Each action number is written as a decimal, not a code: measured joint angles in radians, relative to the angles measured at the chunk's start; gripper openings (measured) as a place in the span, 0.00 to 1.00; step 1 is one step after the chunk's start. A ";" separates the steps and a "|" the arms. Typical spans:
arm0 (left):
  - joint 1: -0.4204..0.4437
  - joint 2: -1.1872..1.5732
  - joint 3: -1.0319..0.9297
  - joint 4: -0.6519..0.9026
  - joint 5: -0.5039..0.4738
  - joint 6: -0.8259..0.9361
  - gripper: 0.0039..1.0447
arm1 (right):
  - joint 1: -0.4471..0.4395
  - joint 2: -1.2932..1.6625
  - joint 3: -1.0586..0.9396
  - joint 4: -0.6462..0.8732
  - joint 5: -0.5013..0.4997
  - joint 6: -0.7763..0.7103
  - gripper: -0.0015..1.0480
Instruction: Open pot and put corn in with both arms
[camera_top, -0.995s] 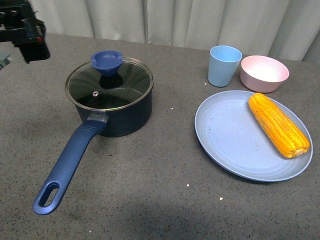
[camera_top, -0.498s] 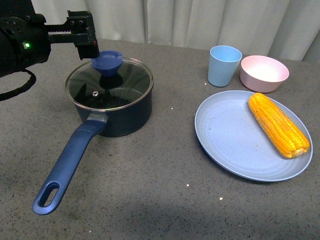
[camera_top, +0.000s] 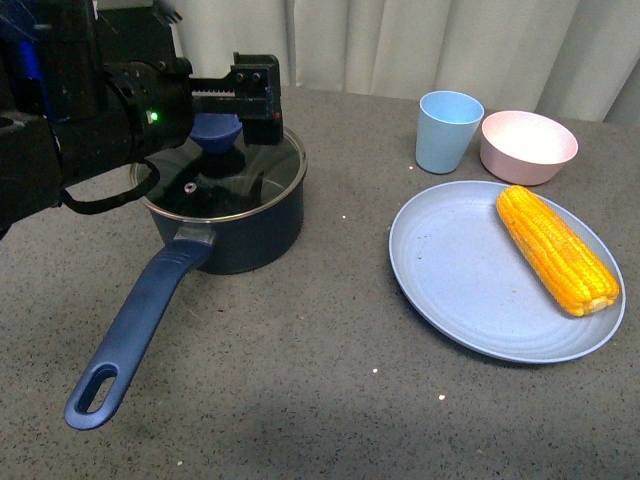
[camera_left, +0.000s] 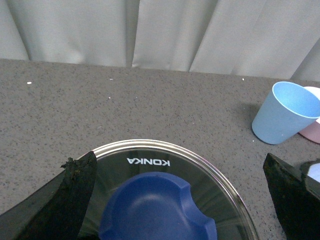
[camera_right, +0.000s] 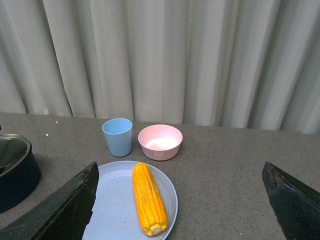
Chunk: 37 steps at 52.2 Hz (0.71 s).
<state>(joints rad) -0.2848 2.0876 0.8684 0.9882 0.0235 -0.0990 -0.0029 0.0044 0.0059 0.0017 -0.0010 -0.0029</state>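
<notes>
The glass lid is wider than my open fingers. My left gripper should grab the lid by its narrow blue knob (camera_top: 216, 130) next, to open the pot.
The dark blue pot (camera_top: 255, 225) stands at the left with its glass lid (camera_top: 270, 165) on and its long handle (camera_top: 135, 325) pointing toward me. My left gripper (camera_top: 225, 100) is open just above the lid's blue knob (camera_top: 214, 131). In the left wrist view the knob (camera_left: 155, 210) and lid (camera_left: 210, 170) lie between the open fingers (camera_left: 75, 192). The corn (camera_top: 556, 248) lies on a light blue plate (camera_top: 460, 270) at the right. My right gripper (camera_right: 180, 170) is open and empty, back from the corn (camera_right: 149, 199) and well above it. It is out of the front view.
A light blue cup (camera_top: 447, 130) and a pink bowl (camera_top: 528, 146) stand behind the plate. Both show in the right wrist view, cup (camera_right: 118, 136) and bowl (camera_right: 160, 141), with the pot's edge (camera_right: 15, 172) at the left side. Curtains hang behind the grey table.
My left arm has swung in from the far left to above the pot lid, with its gripper now over the knob. The pot, lid and corn have not moved.
</notes>
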 joint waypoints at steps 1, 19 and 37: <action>-0.002 0.006 0.000 0.000 0.000 0.000 0.94 | 0.000 0.000 0.000 0.000 0.000 0.000 0.91; -0.002 0.071 0.009 -0.005 -0.004 0.026 0.94 | 0.000 0.000 0.000 0.000 0.000 0.000 0.91; 0.000 0.074 0.009 -0.005 -0.004 0.041 0.58 | 0.000 0.000 0.000 0.000 0.000 0.000 0.91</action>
<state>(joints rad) -0.2848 2.1616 0.8776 0.9836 0.0193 -0.0578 -0.0029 0.0044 0.0059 0.0017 -0.0010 -0.0029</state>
